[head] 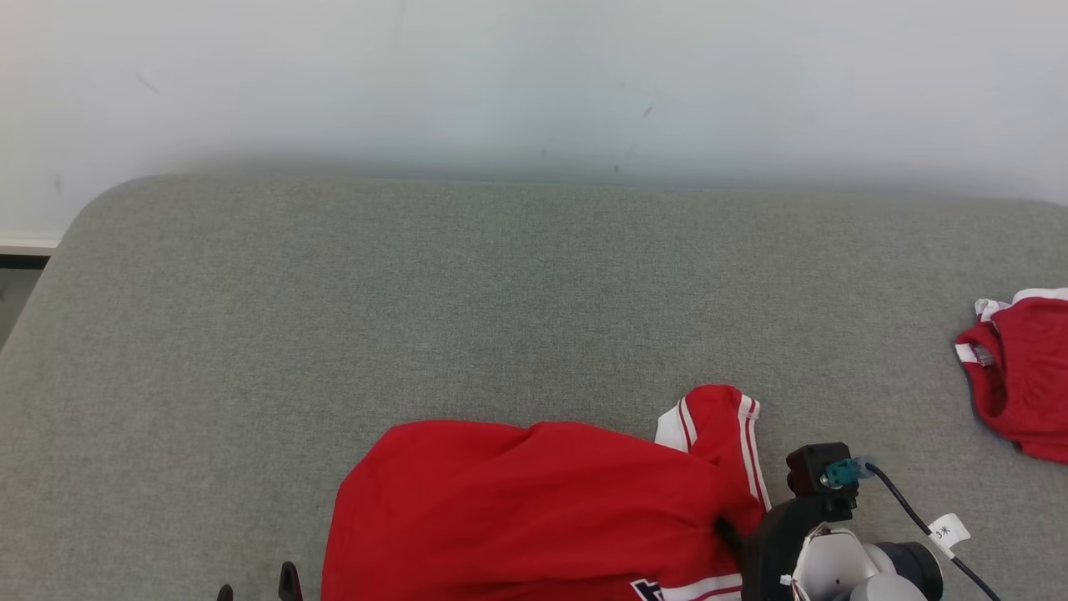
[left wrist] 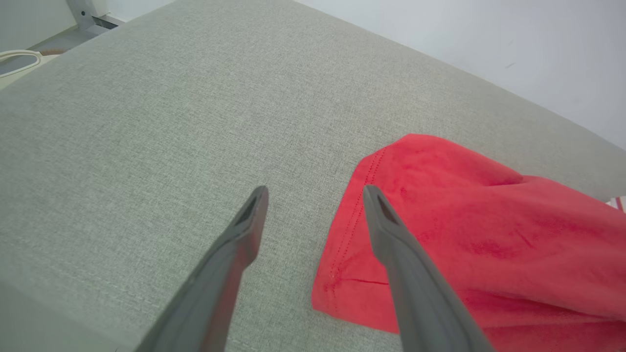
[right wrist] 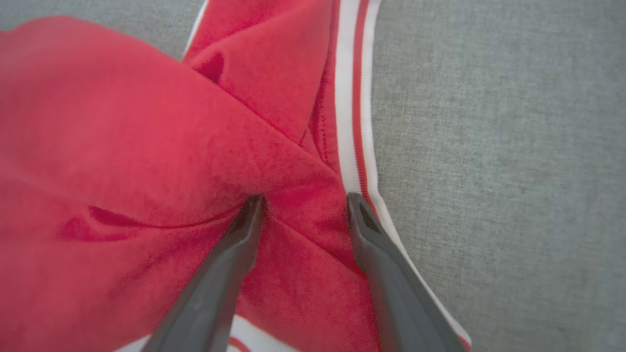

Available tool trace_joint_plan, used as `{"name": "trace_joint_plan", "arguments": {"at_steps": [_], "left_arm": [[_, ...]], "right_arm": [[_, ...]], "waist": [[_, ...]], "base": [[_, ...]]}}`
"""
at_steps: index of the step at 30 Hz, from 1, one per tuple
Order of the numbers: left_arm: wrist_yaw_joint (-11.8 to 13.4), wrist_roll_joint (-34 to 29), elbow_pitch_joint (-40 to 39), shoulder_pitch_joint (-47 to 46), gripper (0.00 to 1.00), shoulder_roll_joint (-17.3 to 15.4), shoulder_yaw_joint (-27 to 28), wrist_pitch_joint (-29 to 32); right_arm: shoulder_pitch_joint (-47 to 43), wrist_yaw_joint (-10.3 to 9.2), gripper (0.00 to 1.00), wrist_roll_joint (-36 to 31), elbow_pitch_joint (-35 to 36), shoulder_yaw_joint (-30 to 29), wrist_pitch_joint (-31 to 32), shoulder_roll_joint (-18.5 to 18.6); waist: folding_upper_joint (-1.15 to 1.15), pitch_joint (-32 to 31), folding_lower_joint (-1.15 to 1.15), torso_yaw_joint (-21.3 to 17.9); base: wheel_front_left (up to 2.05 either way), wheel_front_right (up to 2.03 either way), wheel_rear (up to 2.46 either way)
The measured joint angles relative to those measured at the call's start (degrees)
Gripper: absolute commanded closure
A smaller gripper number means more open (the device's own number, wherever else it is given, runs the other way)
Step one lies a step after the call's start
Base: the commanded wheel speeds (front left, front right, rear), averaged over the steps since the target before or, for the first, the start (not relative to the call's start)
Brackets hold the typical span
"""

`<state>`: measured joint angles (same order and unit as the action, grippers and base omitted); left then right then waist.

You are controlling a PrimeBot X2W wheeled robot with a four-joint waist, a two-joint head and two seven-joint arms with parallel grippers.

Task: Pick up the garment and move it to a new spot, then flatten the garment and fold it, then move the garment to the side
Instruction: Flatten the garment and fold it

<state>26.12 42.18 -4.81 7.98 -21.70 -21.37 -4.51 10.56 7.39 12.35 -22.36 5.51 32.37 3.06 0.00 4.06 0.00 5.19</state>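
I will next use my left gripper to grab the red garment by its hemmed corner [left wrist: 329, 296], so that I can flatten the garment.
The red garment [head: 534, 501] with white stripe trim lies crumpled at the near edge of the grey padded surface [head: 501, 292]. My right gripper [head: 734, 534] is pressed into the garment's right side beside the striped edge. In the right wrist view, the right gripper [right wrist: 303, 200] has its jaws apart, with a raised fold of the garment [right wrist: 122, 122] between the tips. My left gripper [head: 255, 587] is open at the garment's left side. Seen from the left wrist, the left gripper [left wrist: 315, 193] hovers over the hemmed corner of the garment [left wrist: 464, 220], one finger above cloth, the other above bare surface.
A second red and white garment [head: 1022, 376] lies bunched at the right edge of the surface. A pale wall rises behind the far edge. Floor [head: 17, 284] shows past the left rounded corner. A black cable with a white tag [head: 909, 509] trails from my right wrist.
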Motion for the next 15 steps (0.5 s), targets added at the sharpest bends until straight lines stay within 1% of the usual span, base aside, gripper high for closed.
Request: {"name": "trace_joint_plan", "arguments": {"at_steps": [3,8,11,15], "left_arm": [[-0.34,0.18,0.07,0.01,0.00,0.21,-0.04,-0.21],[-0.90,0.18,0.43,-0.28,0.00,0.54,-0.21,-0.79],[-1.00,0.18,0.65,-1.09,0.00,0.69,-0.40,-0.97],[-1.94,0.08,1.48,-2.43,0.00,1.26,-1.23,-1.04]], "right_arm": [[0.98,0.08,1.00,-2.89,-0.11,-1.46,-2.97,-0.29],[5.63,0.07,1.00,-5.98,-0.63,-5.02,-7.70,-0.15],[7.80,0.08,1.00,-7.06,-1.49,-5.64,-8.51,-0.21],[12.31,0.07,1.00,-9.92,-4.70,-8.24,-9.98,-0.22]], "waist": [[0.00,-0.09,0.00,0.18],[0.01,-0.06,0.01,0.19],[0.00,0.10,0.01,0.25],[0.00,0.32,0.01,0.80]], "base": [[0.00,0.00,0.00],[0.00,0.00,0.00],[0.00,0.00,0.00],[0.00,0.00,0.00]]}}
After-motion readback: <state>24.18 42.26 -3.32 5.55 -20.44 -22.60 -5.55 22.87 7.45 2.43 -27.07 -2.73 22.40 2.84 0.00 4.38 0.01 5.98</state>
